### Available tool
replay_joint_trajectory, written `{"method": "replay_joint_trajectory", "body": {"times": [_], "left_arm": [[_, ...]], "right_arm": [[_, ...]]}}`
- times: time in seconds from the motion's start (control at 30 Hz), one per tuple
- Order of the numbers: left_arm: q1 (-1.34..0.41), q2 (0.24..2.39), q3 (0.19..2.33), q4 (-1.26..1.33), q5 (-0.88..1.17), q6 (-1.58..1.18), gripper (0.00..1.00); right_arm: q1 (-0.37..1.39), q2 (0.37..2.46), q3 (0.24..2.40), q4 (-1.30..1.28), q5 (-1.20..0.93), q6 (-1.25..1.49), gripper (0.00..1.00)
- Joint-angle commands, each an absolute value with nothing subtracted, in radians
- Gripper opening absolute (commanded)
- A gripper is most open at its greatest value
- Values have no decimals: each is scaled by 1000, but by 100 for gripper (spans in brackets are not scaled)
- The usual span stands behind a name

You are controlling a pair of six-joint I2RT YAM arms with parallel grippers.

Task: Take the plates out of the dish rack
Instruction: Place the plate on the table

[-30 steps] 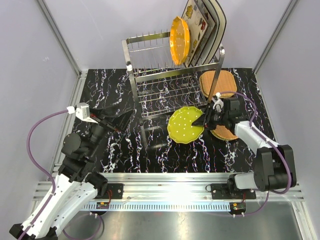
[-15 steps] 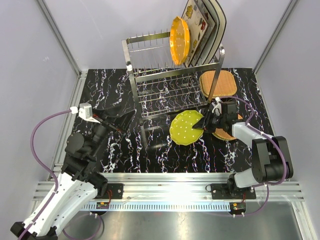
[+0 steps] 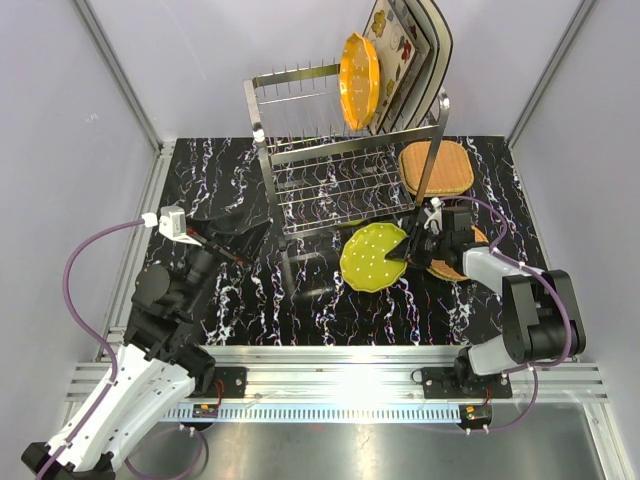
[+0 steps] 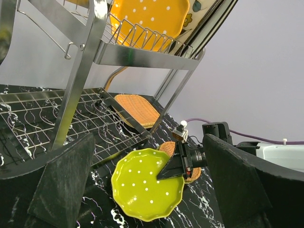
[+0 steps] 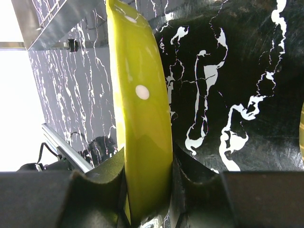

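The plate is low over the empty, flat marbled table and would settle there. My right gripper should open now.
My right gripper (image 3: 405,247) is shut on the rim of a scalloped yellow-green plate (image 3: 372,257) with white dots, held tilted low in front of the dish rack (image 3: 340,150). In the right wrist view the plate's edge (image 5: 142,118) sits pinched between the fingers (image 5: 102,180). An orange plate (image 3: 358,80) and square cream flowered plates (image 3: 405,60) stand in the rack's top tier. My left gripper (image 3: 235,232) hangs open and empty left of the rack, facing the held plate (image 4: 142,190).
A tan woven plate (image 3: 437,168) lies on the black marbled table (image 3: 230,165) behind the rack's right leg. Another tan one (image 3: 450,265) lies under the right wrist. Grey walls enclose the table on three sides.
The right arm has folded in a little and the yellow-green plate has shifted slightly with it. The left arm has barely moved.
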State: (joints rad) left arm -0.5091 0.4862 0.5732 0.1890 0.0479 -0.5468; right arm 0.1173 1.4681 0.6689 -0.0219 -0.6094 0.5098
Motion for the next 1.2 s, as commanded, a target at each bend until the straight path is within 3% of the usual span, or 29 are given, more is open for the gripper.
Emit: {"method": "replay_joint_trajectory", "body": {"times": [0.0,0.07,0.47,0.73,0.9,0.93,1.17], "left_arm": [[-506,482,563,249,26,-540,99],[-506,473,563,239,23,-541,99],[-506,423,532,210,5,-561,99],[-506,423,534,201,3,-566,99],[-506,419,535,199,5,-571,99],[-506,417,534,198,5,-569,99],[-506,410,534,195,3,-572,99]], "right_arm": [[114,1476,687,57,-600,502,5],[114,1486,686,54,-595,496,6],[115,1517,678,69,-597,451,41],[115,1516,672,72,-600,439,52],[115,1514,672,72,-597,431,71],[114,1514,670,72,-594,433,78],[115,1514,673,63,-580,428,92]]}}
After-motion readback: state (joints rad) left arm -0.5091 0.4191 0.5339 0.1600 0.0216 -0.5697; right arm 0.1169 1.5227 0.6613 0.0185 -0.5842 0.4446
